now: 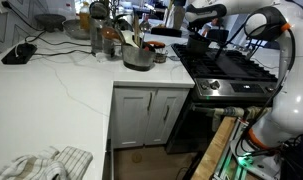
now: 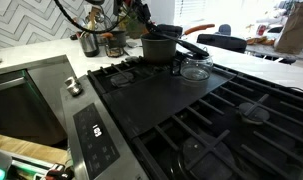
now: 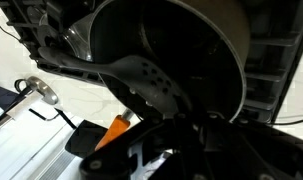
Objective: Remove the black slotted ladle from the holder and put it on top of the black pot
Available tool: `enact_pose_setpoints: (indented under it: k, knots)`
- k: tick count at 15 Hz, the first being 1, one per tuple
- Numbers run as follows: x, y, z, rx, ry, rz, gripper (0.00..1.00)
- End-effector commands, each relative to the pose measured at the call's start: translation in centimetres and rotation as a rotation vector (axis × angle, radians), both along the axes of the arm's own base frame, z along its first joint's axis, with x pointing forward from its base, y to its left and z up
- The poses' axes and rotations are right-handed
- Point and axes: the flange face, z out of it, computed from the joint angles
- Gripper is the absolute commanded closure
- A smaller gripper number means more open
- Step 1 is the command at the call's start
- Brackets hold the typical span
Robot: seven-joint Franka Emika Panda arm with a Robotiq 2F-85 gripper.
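The black slotted ladle's head sits over the black pot's opening (image 1: 199, 41) (image 3: 181, 45) and its handle crosses the pot's rim, so my gripper releases the ladle next.
The black pot (image 2: 161, 47) stands at the back of the stove; a black bar (image 2: 193, 47) sticks out from it to the right. In the wrist view the black pot (image 3: 191, 45) fills the top and the black slotted ladle (image 3: 143, 76) lies across its near rim, slots showing. The ladle's slotted end runs down into my gripper (image 3: 186, 130), whose dark fingers appear shut on it. In both exterior views my gripper (image 2: 143, 18) (image 1: 196, 38) hangs just above the pot.
A shiny metal pot with wooden utensils (image 1: 138, 57) stands on the white counter (image 1: 61, 95). Metal utensil cups (image 2: 89, 43) stand behind the stove. A glass pot stands right of the black pot. Black stove grates (image 2: 201, 120) fill the foreground.
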Motion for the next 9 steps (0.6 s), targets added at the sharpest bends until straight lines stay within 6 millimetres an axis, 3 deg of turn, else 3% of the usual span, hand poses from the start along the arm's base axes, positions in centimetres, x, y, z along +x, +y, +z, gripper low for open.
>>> enact_pose_setpoints:
  k: [1,9]
  knots:
    - [0.75,-0.64,-0.06,0.020,0.024,-0.005,0.65]
    - [1.20,0.01,0.64,0.030,0.034,-0.020,0.08]
